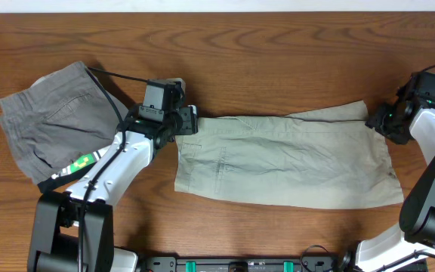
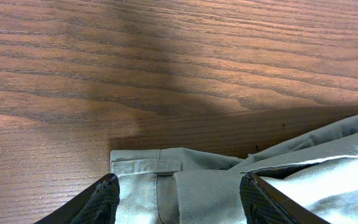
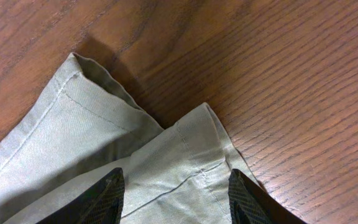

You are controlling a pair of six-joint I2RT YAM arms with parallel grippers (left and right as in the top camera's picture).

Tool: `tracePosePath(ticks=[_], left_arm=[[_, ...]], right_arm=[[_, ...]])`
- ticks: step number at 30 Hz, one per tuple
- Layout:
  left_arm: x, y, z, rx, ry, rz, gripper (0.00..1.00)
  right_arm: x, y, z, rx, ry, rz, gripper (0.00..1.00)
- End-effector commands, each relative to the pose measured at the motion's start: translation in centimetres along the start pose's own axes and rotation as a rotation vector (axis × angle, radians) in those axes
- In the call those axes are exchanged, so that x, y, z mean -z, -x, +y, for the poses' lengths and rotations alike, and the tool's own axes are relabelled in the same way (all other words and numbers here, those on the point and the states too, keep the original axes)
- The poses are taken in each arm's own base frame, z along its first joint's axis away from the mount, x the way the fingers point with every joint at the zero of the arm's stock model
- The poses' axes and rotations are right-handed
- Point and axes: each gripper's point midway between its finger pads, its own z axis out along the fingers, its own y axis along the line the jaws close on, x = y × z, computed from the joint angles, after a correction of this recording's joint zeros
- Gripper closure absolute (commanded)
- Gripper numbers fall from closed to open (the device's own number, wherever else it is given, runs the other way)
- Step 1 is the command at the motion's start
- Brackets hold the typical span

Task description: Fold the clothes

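My open fingers stop short of the shorts' upper corner, so closing now would miss it. My right gripper should move down about 2 cm toward the corner next, then close on it.
The pale khaki-green shorts (image 1: 285, 159) lie spread flat across the middle of the wooden table, waistband to the left, leg hems to the right. My left gripper (image 1: 181, 121) is open over the upper-left waistband corner; its fingers (image 2: 179, 199) straddle the waistband and belt loop (image 2: 148, 165). My right gripper (image 1: 376, 121) is open over the upper-right hem corner; its fingers (image 3: 176, 196) are still short of the hem (image 3: 191, 162). Neither holds the cloth.
A darker grey folded pair of shorts (image 1: 51, 121) lies at the far left of the table (image 1: 278, 60). The left arm's cable runs over its right edge. Bare wood shows behind and in front of the shorts.
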Motion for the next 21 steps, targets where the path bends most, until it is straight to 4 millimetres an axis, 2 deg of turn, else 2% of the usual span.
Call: tracePosePath(ticks=[1, 6, 8, 12, 13, 21], left_arm=[[-0.7, -0.5, -0.2, -0.004, -0.027, 0.026, 0.35], [-1.8, -1.1, -1.6, -0.007, -0.114, 0.055, 0.37], [-2.0, -1.3, -1.8, -0.014, -0.119, 0.062, 0.51], [-2.1, -1.8, -1.9, -0.034, -0.118, 0.077, 0.91], [-2.1, -1.9, -1.9, -0.032, -0.117, 0.082, 0.94], [-2.1, -2.4, -1.7, -0.028, -0.109, 0.103, 0.94]], right_arm=[[-0.2, 0.0, -0.1, 0.009, 0.004, 0.009, 0.48], [-0.2, -0.2, -0.1, 0.009, 0.002, 0.014, 0.48], [-0.2, -0.3, -0.1, 0.008, 0.000, 0.020, 0.48], [-0.2, -0.5, -0.2, 0.008, -0.002, 0.026, 0.49], [-0.2, -0.5, -0.2, 0.008, -0.002, 0.026, 0.49], [-0.2, 0.0, -0.4, 0.006, -0.009, 0.007, 0.51]])
